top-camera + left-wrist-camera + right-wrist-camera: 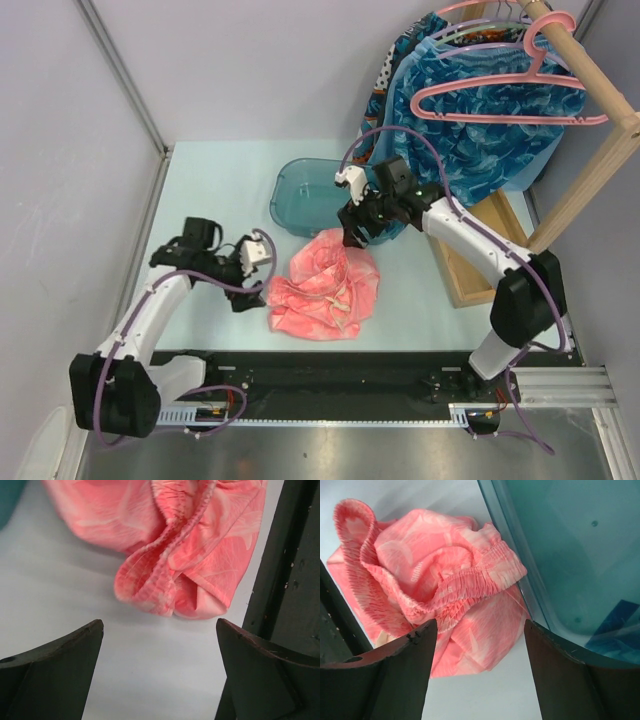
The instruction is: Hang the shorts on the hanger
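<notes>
My right gripper will next grab the shorts' gathered waistband end beside the tub to spread them for the hanger.
The coral-pink shorts (325, 285) lie crumpled on the table, their gathered waistband (470, 587) bunched up. My right gripper (352, 235) hovers over their far edge, open, with nothing in it; in the right wrist view the cloth (445, 570) lies just ahead of the gripper (477, 630). To the left of the shorts my left gripper (243, 295) is wide open and apart from them; in the left wrist view bare table lies between its fingers (160, 630), short of the shorts (170, 555). The bright-pink hanger (520, 120) hangs bare on the rod, in front of blue garments.
A teal tub (305, 190) sits just behind the shorts, its rim (505, 540) touching them. A wooden rack (590, 80) at the back right carries blue patterned garments (480, 150) on other hangers. Its wooden base (465, 275) lies right of the shorts. A black rail (330, 385) runs along the near edge.
</notes>
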Tool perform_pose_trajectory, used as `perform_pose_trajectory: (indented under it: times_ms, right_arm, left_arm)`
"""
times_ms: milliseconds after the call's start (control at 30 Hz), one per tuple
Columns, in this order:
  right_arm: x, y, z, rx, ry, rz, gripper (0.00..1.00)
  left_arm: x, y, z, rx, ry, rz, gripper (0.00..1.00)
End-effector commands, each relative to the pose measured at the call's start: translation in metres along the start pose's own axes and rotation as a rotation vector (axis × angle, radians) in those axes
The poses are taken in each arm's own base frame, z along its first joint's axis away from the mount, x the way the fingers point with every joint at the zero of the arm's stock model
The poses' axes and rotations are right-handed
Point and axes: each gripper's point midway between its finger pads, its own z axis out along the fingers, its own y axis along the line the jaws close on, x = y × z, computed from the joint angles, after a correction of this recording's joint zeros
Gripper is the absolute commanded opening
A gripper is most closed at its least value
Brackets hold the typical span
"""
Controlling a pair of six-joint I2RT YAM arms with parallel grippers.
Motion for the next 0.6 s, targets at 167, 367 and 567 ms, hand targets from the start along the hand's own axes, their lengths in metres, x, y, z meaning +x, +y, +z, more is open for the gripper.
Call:
perform_pose_trajectory:
  times_ms: [167,367,567]
  right_arm:
    - [-0.01,-0.033,0.039,0.04,-0.054,-0.036,0.74]
    - [-0.022,-0.043,0.053,0.006,-0.117,0.03,0.82]
    - [-0.018,-0.037,0.069,-0.064,-0.094,0.062,0.76]
  left_arm:
    - [-0.017,0.013,0.042,-0.045,-0.023,0.168,1.0]
    - [-0.011,0.018,0.05,-0.05,0.001,0.175,1.0]
    - [-0.012,0.021,0.06,-0.033,0.008,0.164,1.0]
